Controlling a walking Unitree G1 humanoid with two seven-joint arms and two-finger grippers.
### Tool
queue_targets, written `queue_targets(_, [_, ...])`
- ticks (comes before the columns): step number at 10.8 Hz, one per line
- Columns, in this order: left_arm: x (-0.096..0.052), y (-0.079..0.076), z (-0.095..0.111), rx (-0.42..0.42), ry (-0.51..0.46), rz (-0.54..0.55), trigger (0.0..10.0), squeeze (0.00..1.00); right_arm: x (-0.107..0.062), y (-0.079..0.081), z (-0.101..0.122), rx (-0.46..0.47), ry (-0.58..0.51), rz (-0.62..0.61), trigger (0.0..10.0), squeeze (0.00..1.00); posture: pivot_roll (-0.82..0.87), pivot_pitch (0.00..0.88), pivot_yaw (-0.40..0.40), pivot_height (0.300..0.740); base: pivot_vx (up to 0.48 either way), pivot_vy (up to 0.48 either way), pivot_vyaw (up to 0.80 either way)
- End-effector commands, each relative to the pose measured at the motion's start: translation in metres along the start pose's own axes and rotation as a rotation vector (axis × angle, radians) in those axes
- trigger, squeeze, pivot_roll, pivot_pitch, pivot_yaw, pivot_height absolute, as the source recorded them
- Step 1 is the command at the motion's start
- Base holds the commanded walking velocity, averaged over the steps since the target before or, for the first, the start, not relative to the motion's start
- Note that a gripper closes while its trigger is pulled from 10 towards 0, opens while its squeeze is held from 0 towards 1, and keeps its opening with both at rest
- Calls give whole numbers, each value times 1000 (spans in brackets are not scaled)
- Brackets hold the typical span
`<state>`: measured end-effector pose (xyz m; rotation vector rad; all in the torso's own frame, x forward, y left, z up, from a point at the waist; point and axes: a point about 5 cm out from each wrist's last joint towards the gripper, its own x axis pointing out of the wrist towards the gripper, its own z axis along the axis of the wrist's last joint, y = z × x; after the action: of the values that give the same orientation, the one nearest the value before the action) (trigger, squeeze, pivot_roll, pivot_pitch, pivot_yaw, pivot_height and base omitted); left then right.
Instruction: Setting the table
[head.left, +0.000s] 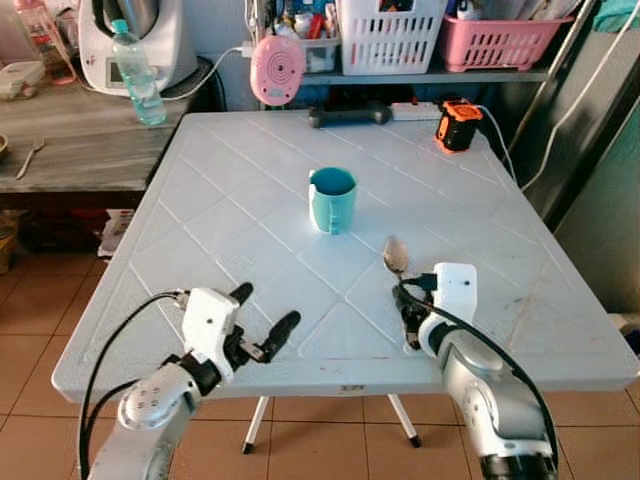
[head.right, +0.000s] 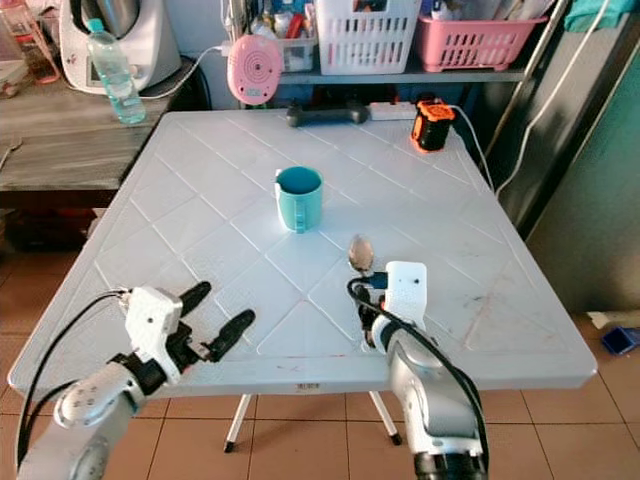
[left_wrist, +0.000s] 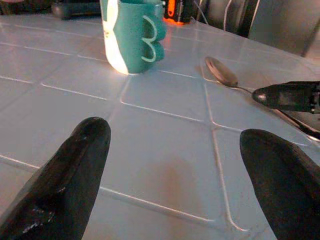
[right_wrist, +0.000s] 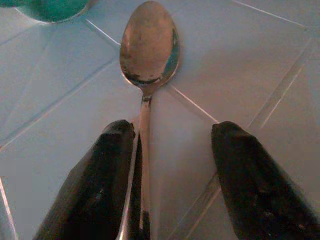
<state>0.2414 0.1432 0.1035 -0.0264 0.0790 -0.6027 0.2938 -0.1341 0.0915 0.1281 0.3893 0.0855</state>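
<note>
The right gripper picks up the spoon by its slim handle (right_wrist: 144, 145) next, whose two straight sides face the fingers, since the spoon's bowl is broad and sloping.
A teal mug (head.left: 332, 198) stands upright near the middle of the white table (head.left: 220, 190). To its right and nearer to me lies a metal spoon (head.left: 395, 255), bowl towards the mug. My right gripper (right_wrist: 170, 165) is open and low over the spoon's handle. The handle (right_wrist: 145, 125) runs close along the inside of one finger (right_wrist: 107, 165), and the other finger stands apart from it. My left gripper (head.left: 267, 306) is open over the table's front left part with nothing between its fingers. In the left wrist view the mug (left_wrist: 132, 35) and spoon (left_wrist: 220, 72) lie ahead of it.
At the table's far edge sit a pink round device (head.left: 277, 70), a black dumbbell (head.left: 350, 115) and an orange-black object (head.left: 457, 125). A wooden counter (head.left: 80, 140) with a water bottle (head.left: 135, 75) adjoins on the left. Baskets (head.left: 390, 35) stand on a shelf behind.
</note>
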Motion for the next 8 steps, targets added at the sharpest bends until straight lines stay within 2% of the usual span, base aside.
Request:
queue_targets(1, [0, 1, -1, 14, 6, -3, 10000, 0, 2, 2, -16, 9, 88, 7, 0, 0, 35, 53, 32, 740, 0, 0, 0])
queue_targets(4, [-4, 6, -18, 0, 32, -5, 10000, 0, 3, 1, -19, 6, 102, 6, 0, 0, 37, 58, 33, 740, 0, 0, 0])
queue_targets(8, [0, 8, -29, -3, 41, -14, 10000, 0, 4, 1, -21, 6, 107, 7, 0, 0, 36, 60, 33, 740, 0, 0, 0])
